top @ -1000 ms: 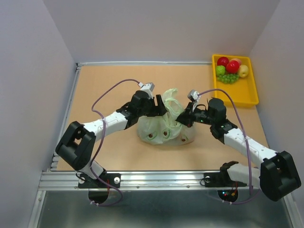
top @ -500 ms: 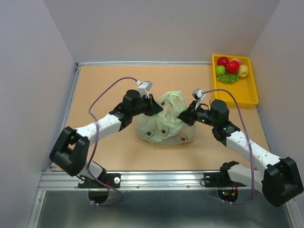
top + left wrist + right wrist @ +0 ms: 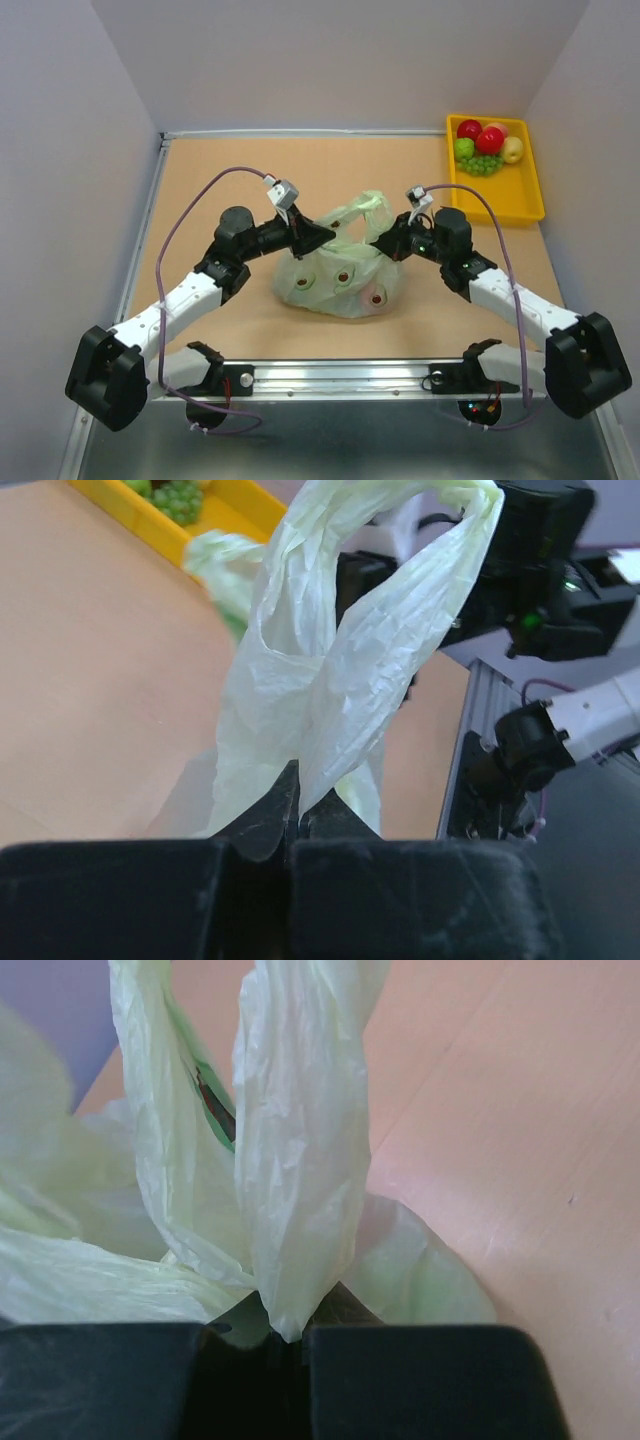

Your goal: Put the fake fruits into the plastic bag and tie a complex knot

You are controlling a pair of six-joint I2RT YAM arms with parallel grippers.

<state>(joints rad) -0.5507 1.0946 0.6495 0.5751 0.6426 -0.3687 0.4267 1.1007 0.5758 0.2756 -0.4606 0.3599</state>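
Note:
The handle strip [image 3: 340, 660] is still short of my right gripper's shut fingers and would fall loose onto the bag if I opened now. My left gripper has to hold it and should move about 6 cm to the right and about 5 cm down first, then let go.
The pale-green plastic bag [image 3: 338, 282] lies crumpled mid-table, its handles pulled up between my two arms. My left gripper [image 3: 324, 236] is shut on one handle strip [image 3: 340, 660], which runs straight out of the pinched jaws [image 3: 297, 802]. My right gripper [image 3: 380, 243] is shut on the other handle [image 3: 300, 1160], which rises from the closed jaws [image 3: 292, 1332]. The fake fruits stay in the yellow tray [image 3: 524, 190] at the far right: red ones [image 3: 489, 139], a green one [image 3: 464, 148], a yellow one [image 3: 513, 149] and the grapes [image 3: 480, 165].
Grey walls enclose the tan table on three sides. A metal rail [image 3: 330, 378] runs along the near edge with both arm bases. Purple cables [image 3: 200, 210] loop over each arm. In the left wrist view the right arm [image 3: 545, 570] sits just behind the bag.
My left gripper has shut on a bag handle and drawn back left, its arm swinging out and up. The bag has stretched and shifted a little nearer. The right gripper has held its grip.

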